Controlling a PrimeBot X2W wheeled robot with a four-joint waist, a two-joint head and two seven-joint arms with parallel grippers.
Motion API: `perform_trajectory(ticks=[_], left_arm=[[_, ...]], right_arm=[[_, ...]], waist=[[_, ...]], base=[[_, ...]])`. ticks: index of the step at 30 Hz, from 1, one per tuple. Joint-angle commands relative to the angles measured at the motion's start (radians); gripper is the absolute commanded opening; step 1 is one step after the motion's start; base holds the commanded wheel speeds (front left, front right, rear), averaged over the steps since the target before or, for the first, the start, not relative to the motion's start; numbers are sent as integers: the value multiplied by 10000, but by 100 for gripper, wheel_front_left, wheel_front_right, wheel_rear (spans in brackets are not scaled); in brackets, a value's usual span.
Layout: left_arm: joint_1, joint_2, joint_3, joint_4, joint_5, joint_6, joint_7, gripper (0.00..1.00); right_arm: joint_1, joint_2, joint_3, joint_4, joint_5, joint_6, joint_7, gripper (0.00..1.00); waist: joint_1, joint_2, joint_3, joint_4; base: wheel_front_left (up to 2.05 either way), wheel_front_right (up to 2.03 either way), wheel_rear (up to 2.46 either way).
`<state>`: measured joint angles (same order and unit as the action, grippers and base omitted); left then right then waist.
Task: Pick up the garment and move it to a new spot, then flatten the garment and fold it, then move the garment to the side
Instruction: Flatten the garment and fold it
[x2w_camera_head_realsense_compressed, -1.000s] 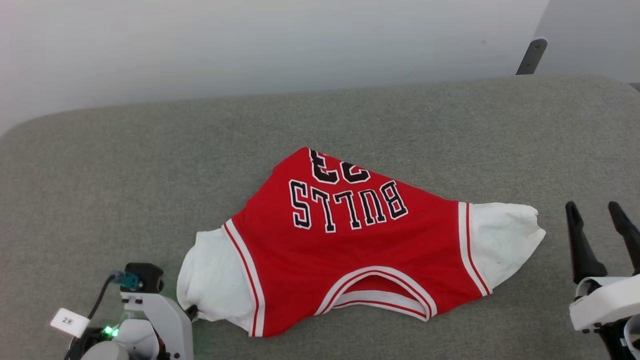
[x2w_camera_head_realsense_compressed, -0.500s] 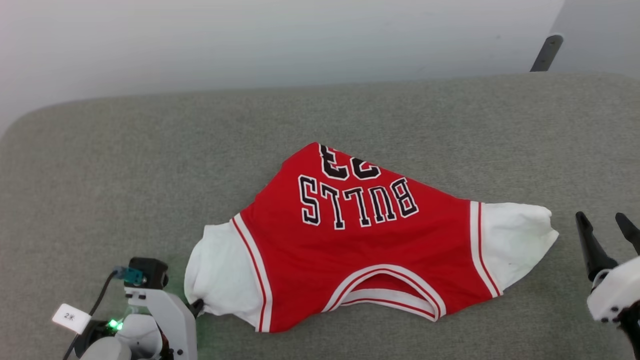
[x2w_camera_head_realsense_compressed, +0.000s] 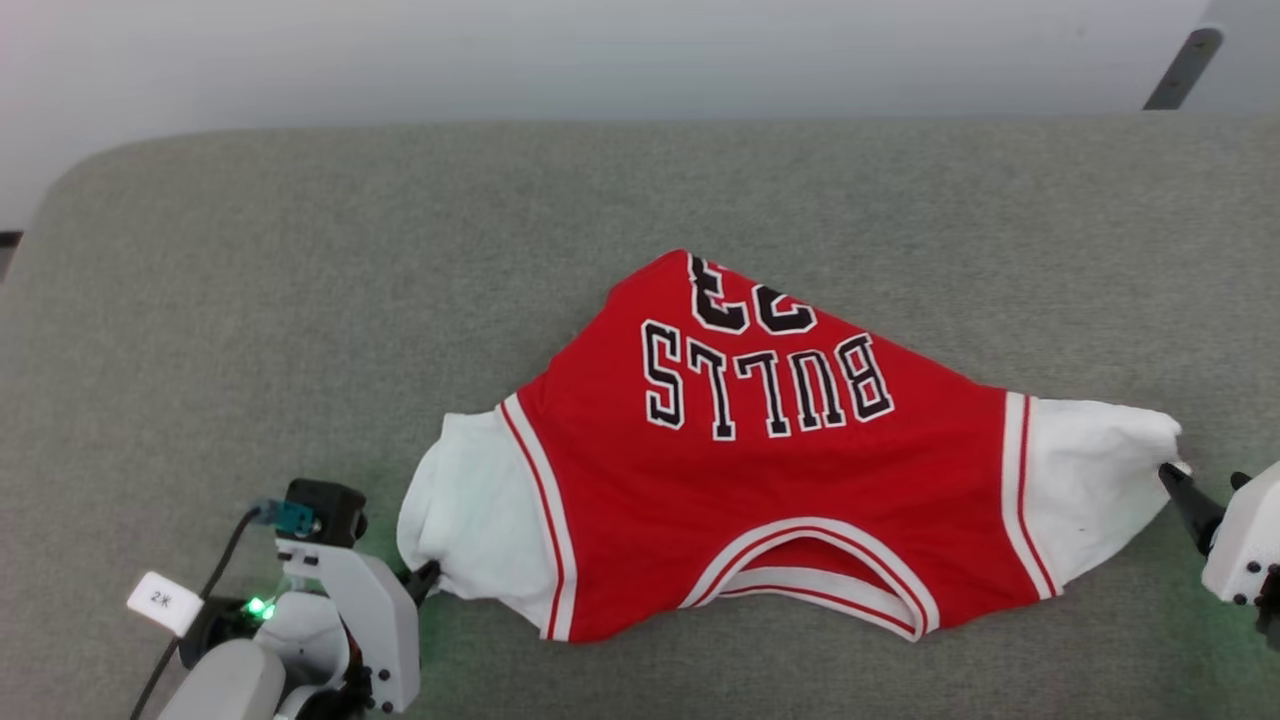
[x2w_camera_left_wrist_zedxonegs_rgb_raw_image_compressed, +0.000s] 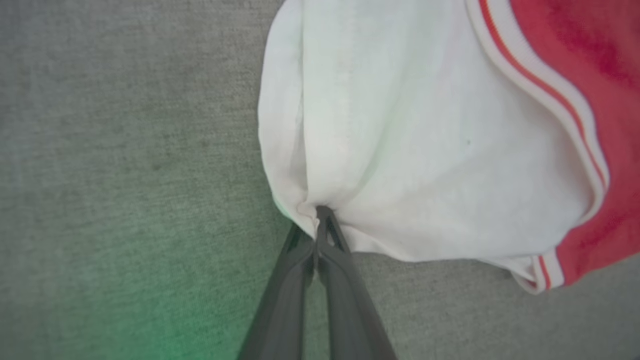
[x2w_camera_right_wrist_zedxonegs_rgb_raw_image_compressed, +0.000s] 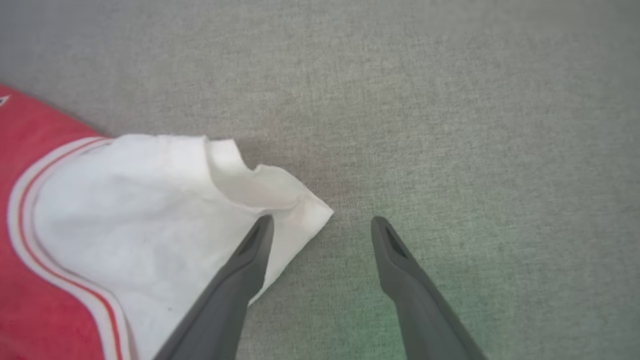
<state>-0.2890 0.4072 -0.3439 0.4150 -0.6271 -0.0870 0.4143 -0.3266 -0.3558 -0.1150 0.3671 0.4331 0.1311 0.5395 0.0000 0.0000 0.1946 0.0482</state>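
Note:
My right gripper pinches the garment by the sleeve's pointed corner (x2w_camera_head_realsense_compressed: 1180, 466) next, since the white sleeve (x2w_camera_head_realsense_compressed: 1086, 474) lies slack on the padded surface.
The garment (x2w_camera_head_realsense_compressed: 780, 480), a red jersey with white sleeves and upside-down "BULLS" lettering, lies spread on the grey surface. My left gripper (x2w_camera_head_realsense_compressed: 428, 576) is at its left sleeve. In the left wrist view my left gripper (x2w_camera_left_wrist_zedxonegs_rgb_raw_image_compressed: 320, 216) is shut, pinching the edge of the white sleeve (x2w_camera_left_wrist_zedxonegs_rgb_raw_image_compressed: 425, 150), and the cloth puckers at the tips. At the right edge, my right gripper (x2w_camera_head_realsense_compressed: 1205, 483) is open at the tip of the right sleeve. In the right wrist view my right gripper (x2w_camera_right_wrist_zedxonegs_rgb_raw_image_compressed: 322, 220) has one finger over the sleeve (x2w_camera_right_wrist_zedxonegs_rgb_raw_image_compressed: 150, 215), with the sleeve's corner between the tips.
The grey padded surface (x2w_camera_head_realsense_compressed: 300, 300) has a rounded back-left corner and ends at a white wall. A dark metal bracket (x2w_camera_head_realsense_compressed: 1180, 65) stands at the back right. A white tag (x2w_camera_head_realsense_compressed: 165, 602) and a cable hang on my left arm.
The head camera has turned, shifting the whole picture to the right. My right gripper, still open, has closed in on the right sleeve's corner. The left gripper keeps its pinch.

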Motion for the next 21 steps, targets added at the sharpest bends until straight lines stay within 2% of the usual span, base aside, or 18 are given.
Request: perform_trajectory(ticks=[1,9,11,17,21], left_arm=[[74,-94,-131,332,2,64,131,0],[-136,-132,-205,469,-92,15,57,0],[-187,-132,-236,483,-89,-11,51,0],[-254,-73,-310,482,-166,-44,164,0],[-371,42,-321,138,-378,-126,568,0]], right_arm=[[-265,-36,12,300,160,-7,46,100],[-993,36,364,2281,579,-2,729,100],[-1113,29,527,2706,660,-2,1014,0],[-1389,42,709,3039,1032,3,1609,0],[-1714,109,638,2697,1769,4,1949,0]], waist=[[0,0,257,223],[0,0,539,447],[0,0,553,479],[0,0,457,489],[0,0,189,436]], base=[[0,0,0],[0,0,0],[0,0,0],[0,0,0],[0,0,0]])
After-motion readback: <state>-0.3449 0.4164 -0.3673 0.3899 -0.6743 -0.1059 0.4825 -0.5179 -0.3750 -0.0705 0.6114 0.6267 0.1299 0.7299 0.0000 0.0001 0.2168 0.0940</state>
